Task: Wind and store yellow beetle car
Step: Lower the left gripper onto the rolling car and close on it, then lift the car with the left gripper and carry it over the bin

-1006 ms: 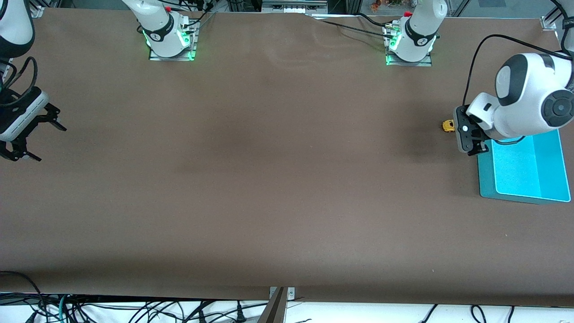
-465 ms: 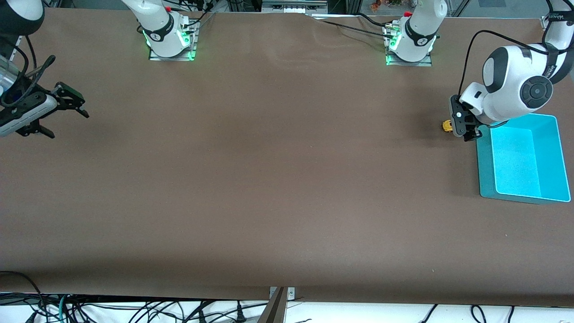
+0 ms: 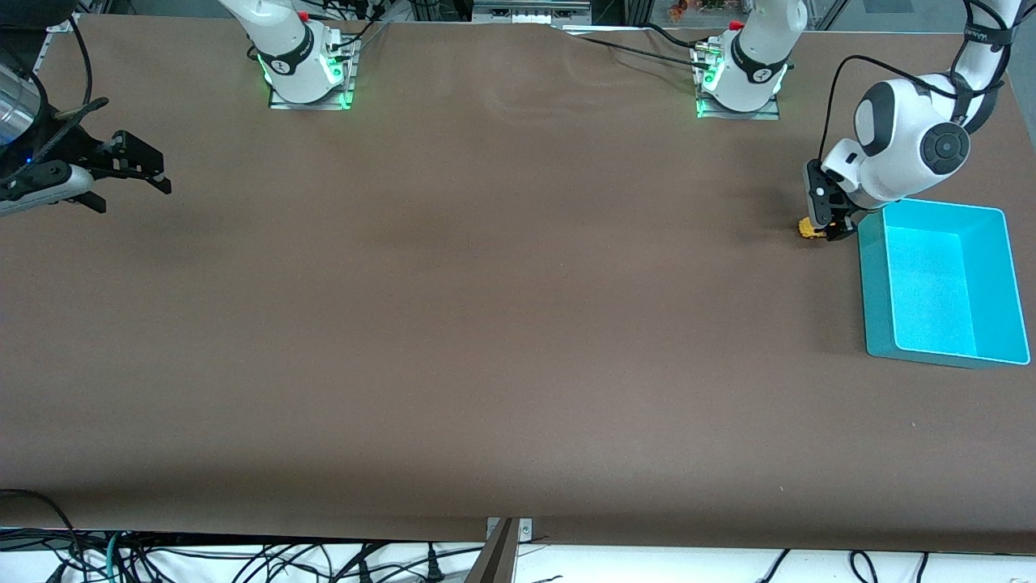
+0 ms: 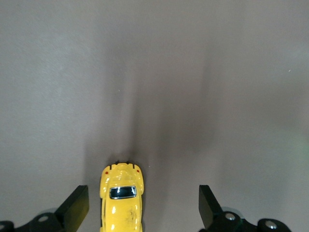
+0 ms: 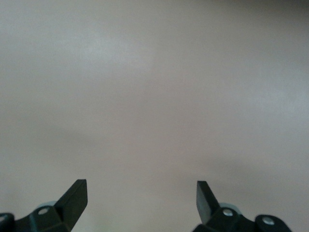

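The yellow beetle car (image 3: 807, 228) is to be stored in the teal bin. My left gripper should take hold of the car by the sides of its body next.
The yellow beetle car (image 3: 807, 228) stands on the brown table beside the teal bin (image 3: 871, 283), at the left arm's end. My left gripper (image 3: 827, 225) is low over it and open. In the left wrist view the yellow beetle car (image 4: 121, 207) lies between the two black fingers (image 4: 75, 209) of the left gripper (image 4: 144, 200), closer to one of them and touching neither. My right gripper (image 3: 131, 185) hangs open over bare table at the right arm's end; in the right wrist view the right gripper (image 5: 141, 198) has nothing between its fingers.
The teal bin has nothing in it; its corner sits close to the car and the left gripper. Both arm bases (image 3: 307, 73) stand along the table edge farthest from the front camera. Cables (image 3: 615, 44) run near the left arm's base.
The left gripper has come down and shifted off the bin, so the car now sits between its fingers. The right gripper has swung in over the table and toward the bases' edge.
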`<state>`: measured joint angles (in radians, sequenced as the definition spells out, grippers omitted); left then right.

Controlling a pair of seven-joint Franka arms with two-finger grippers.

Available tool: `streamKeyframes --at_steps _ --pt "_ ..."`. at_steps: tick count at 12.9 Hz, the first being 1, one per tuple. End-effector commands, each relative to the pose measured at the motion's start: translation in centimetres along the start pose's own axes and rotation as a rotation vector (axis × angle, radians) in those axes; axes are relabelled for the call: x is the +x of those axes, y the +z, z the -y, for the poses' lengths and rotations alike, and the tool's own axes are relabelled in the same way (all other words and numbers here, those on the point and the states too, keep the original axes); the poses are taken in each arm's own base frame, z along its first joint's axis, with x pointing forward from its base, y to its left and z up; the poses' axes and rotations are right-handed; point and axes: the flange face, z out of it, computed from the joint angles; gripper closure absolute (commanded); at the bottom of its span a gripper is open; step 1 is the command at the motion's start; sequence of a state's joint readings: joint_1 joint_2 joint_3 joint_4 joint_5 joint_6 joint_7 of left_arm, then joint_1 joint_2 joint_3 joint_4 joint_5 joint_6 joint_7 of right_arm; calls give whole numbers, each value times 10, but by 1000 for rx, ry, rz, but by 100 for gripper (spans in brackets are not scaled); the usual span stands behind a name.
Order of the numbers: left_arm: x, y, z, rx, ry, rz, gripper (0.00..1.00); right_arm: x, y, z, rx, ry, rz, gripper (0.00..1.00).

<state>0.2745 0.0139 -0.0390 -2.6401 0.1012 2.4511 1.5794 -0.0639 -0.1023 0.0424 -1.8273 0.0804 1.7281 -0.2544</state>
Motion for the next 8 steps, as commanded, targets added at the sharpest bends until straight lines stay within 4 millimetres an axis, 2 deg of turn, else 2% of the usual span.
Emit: streamKeyframes --at_steps 1,4,8 --pt "-9 2 -12 64 59 10 0 -1 -11 13 -21 80 23 0" --pt "-27 1 -9 117 96 44 0 1 -11 16 -35 72 26 0" --pt "-41 13 -6 141 93 51 0 3 -9 18 -37 83 27 0"
